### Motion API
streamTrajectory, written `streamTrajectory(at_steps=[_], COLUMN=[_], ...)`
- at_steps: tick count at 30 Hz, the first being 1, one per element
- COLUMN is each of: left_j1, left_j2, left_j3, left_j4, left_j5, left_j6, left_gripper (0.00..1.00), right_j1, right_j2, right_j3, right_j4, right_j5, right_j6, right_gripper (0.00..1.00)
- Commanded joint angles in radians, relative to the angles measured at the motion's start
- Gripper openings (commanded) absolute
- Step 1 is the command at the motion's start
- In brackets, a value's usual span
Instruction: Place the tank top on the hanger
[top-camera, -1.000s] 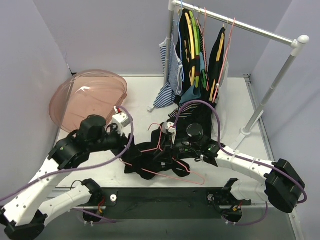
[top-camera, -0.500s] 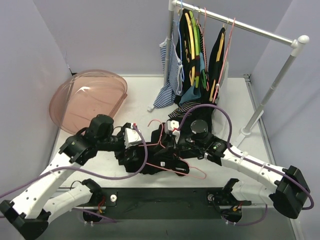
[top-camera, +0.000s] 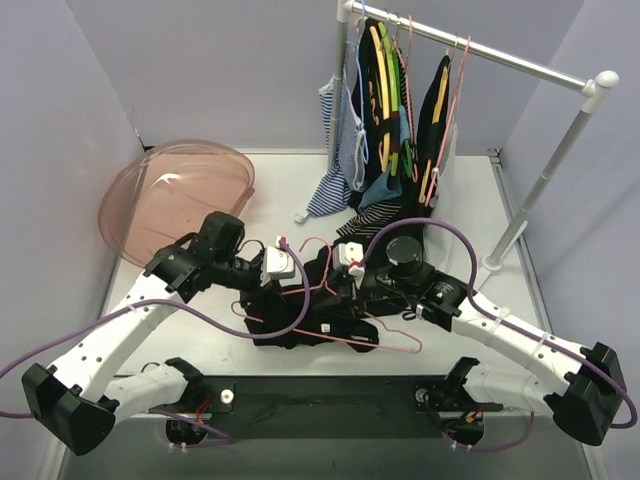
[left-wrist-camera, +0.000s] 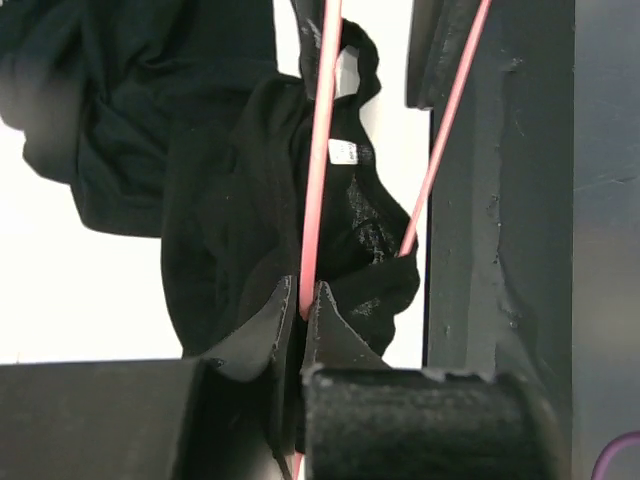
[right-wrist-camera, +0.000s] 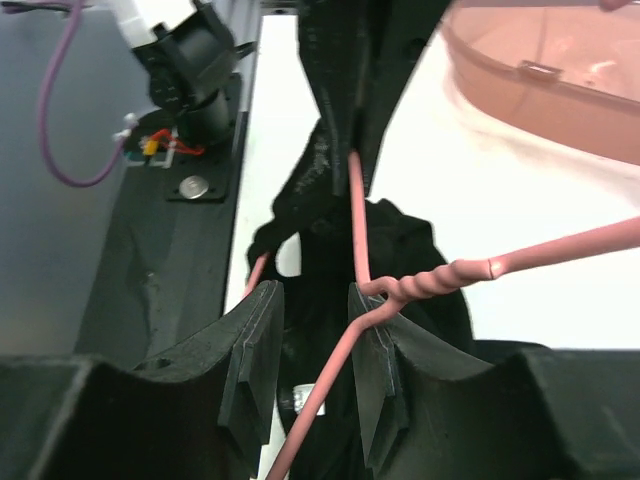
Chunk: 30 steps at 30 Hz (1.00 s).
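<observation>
I will next grab the tank top by its free strap loop (top-camera: 369, 336) with my right gripper, to draw its opening over the hanger's bare end.
The black tank top (top-camera: 300, 328) lies bunched on the table between the arms, with the pink hanger (top-camera: 345, 338) threaded through it. In the left wrist view my left gripper (left-wrist-camera: 305, 296) is shut on the hanger (left-wrist-camera: 320, 130) wire, above the tank top (left-wrist-camera: 230, 200) and its white label (left-wrist-camera: 343, 152). My right gripper (right-wrist-camera: 312, 300) is mostly closed. The hanger's twisted neck (right-wrist-camera: 450, 272) rests against the right finger, and the tank top (right-wrist-camera: 410, 250) lies beyond. Both grippers (top-camera: 298, 283) (top-camera: 337, 285) meet over the garment.
A pink see-through bowl (top-camera: 180, 195) sits at the back left. A clothes rack (top-camera: 480, 45) at the back right carries a striped top (top-camera: 335, 150), black garments and yellow and green hangers (top-camera: 385, 90). Its post (top-camera: 520, 220) stands at the right.
My left gripper has moved down a little, turned near the hanger and shut on its wire. The right arm shifted a little right and back, with the hanger following.
</observation>
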Motion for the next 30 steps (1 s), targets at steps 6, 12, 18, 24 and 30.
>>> streamTrajectory(at_steps=[6,12,18,24,30], left_j1=[0.062,0.089,0.091,0.091,0.093], left_j2=[-0.18,-0.315,-0.351,-0.337,-0.325], left_j3=[-0.044,-0.114,-0.169,-0.174,-0.179], left_j4=[0.125,0.236,0.287,0.288,0.288], left_j5=[-0.3,-0.333,-0.327,-0.351,-0.369], left_j6=[-0.252,-0.395,-0.481,-0.573,-0.627], left_gripper=[0.0,0.0,0.0,0.0,0.0], right_j1=[-0.044,-0.056,0.028,0.163,0.281], right_j2=[-0.035,-0.109,-0.239,-0.324,-0.286], right_j3=[0.169,0.261,0.101,-0.113,-0.257], right_j4=[-0.102,-0.273,-0.327,-0.347,-0.465], right_j5=[0.319,0.425,0.518,0.847,1.099], right_j6=[0.204,0.362,0.548,0.864,1.157], right_gripper=[0.55,0.65,0.64,0.6,0.57])
